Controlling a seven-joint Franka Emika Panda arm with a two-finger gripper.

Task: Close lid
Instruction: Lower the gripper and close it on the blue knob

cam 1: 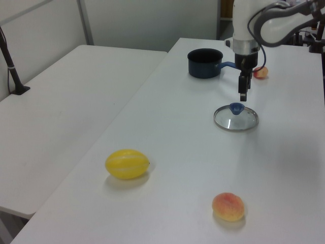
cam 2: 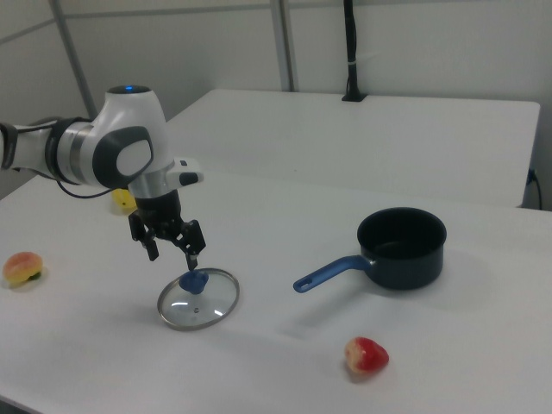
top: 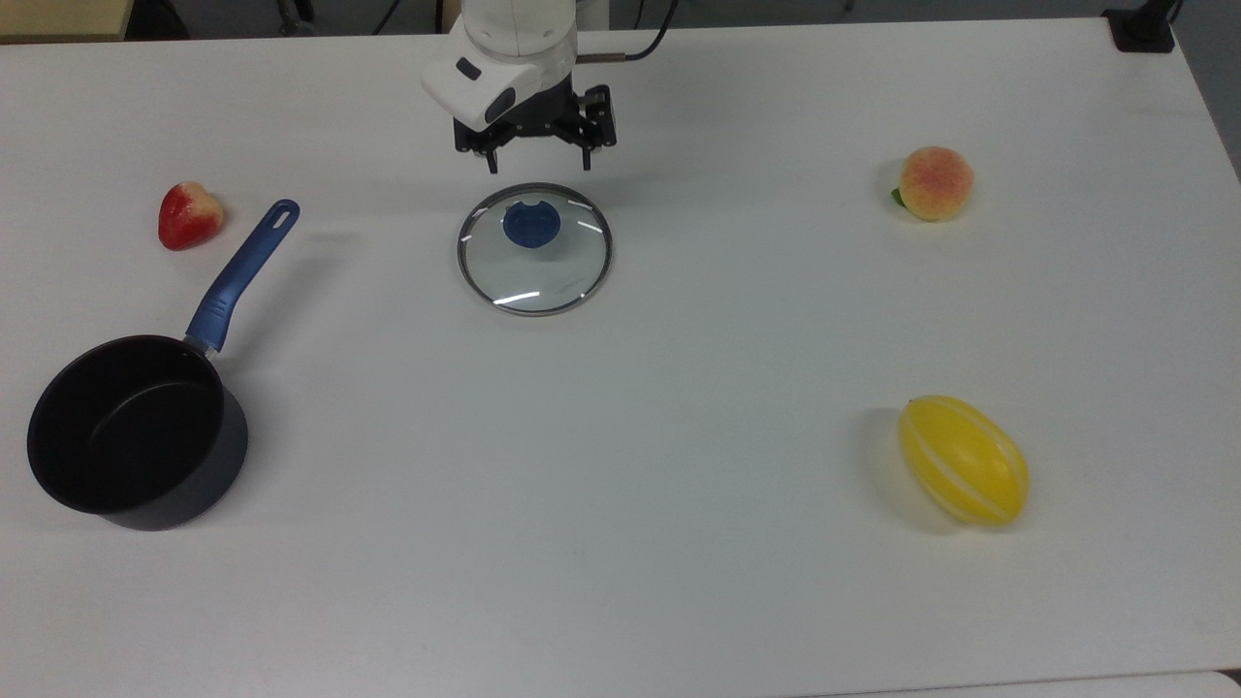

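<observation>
Next, my gripper grabs the blue knob [cam 1: 236, 108], since the lid's glass disc [cam 1: 236, 121] lies flat and wide.
The lid [top: 539, 275] is a clear glass disc with a metal rim and a blue knob [top: 531, 224]. It lies flat on the white table, also seen as the lid [cam 1: 236, 120] and the lid [cam 2: 200, 302]. My gripper [top: 539, 166] hangs open just beyond the lid's far rim in the top view, fingers pointing down and holding nothing. In the right view the gripper [cam 2: 173, 257] sits a little above the knob. The black saucepan [top: 136, 431] with a blue handle [top: 242, 276] stands uncovered at the top view's lower left, far from the lid.
A red strawberry [top: 189, 215] lies beside the handle's tip. A peach [top: 935, 183] and a yellow melon [top: 964, 460] rest at the top view's right. A second white table [cam 1: 61, 101] adjoins at the left view's left. A black post [cam 2: 351, 52] stands at the back in the right view.
</observation>
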